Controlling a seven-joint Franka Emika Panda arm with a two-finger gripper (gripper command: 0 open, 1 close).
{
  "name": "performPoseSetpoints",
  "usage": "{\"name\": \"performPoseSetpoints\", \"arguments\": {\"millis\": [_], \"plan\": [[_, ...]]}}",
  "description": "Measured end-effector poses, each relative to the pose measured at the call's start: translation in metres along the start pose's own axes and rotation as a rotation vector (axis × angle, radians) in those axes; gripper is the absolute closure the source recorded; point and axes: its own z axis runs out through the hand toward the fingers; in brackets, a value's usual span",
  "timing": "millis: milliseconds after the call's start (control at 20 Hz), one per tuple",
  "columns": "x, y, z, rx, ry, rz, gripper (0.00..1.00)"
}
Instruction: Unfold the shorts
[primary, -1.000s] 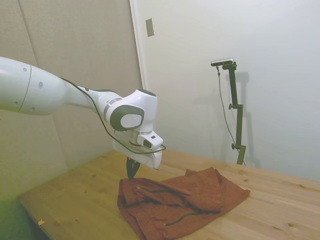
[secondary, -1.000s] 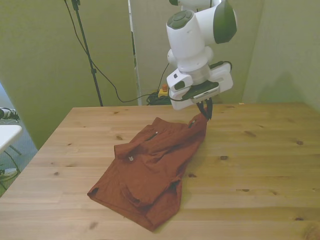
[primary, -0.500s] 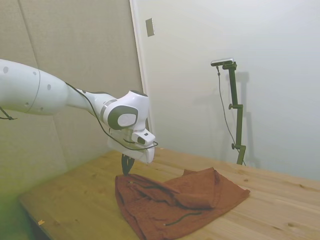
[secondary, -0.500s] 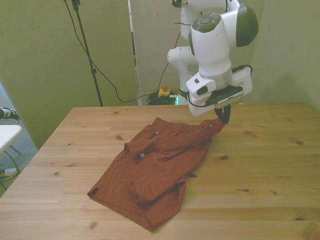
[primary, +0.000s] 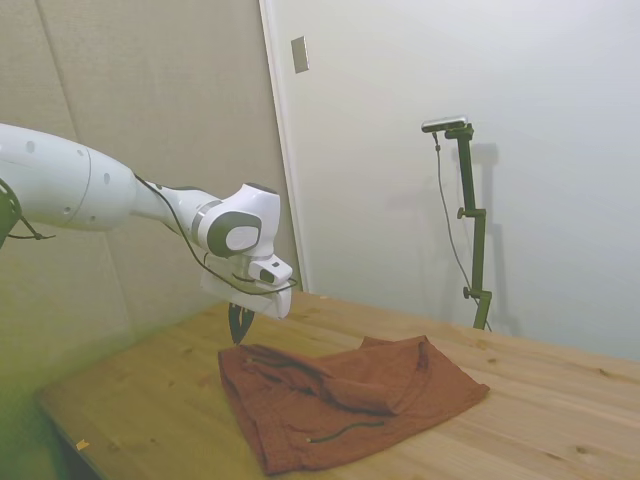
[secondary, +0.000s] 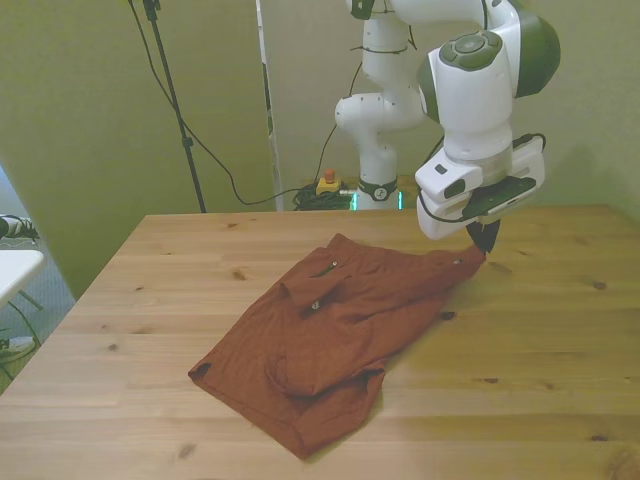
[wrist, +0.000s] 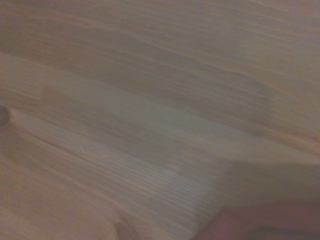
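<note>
I need to open and release the shorts: the shorts' corner (primary: 232, 354) at my fingers is just over the wooden table beside rumpled, folded cloth.
The rust-brown shorts (secondary: 330, 335) lie on the wooden table (secondary: 540, 350), partly spread, with one leg still folded over near the table's front edge. In the side view the shorts (primary: 340, 400) show a dark zipper line. My gripper (secondary: 482, 243) is shut on the shorts' corner at the front view's right and holds it a little above the table. In the side view the gripper (primary: 238, 328) pinches the cloth's far-left corner. The wrist view is blurred; a sliver of the shorts (wrist: 260, 225) shows at one corner over bare wood.
Bare wooden tabletop (primary: 560, 420) surrounds the cloth on all sides. A black stand with a cable (secondary: 175, 110) rises behind the table's far edge at the front view's left.
My gripper has pulled the held corner steadily toward the front view's right, dragging the shorts along and stretching them wider and flatter.
</note>
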Motion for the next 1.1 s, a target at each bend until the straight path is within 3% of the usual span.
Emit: {"name": "performPoseSetpoints", "arguments": {"millis": [200,350,800,1100], "plan": [[0.000,0.000,-0.002,0.002,0.004,0.001,0.00],[0.012,0.010,-0.015,0.030,0.065,0.069,0.00],[0.097,0.168,-0.056,0.092,0.221,0.498,0.00],[0.106,0.230,-0.074,0.048,0.313,0.780,0.00]]}}
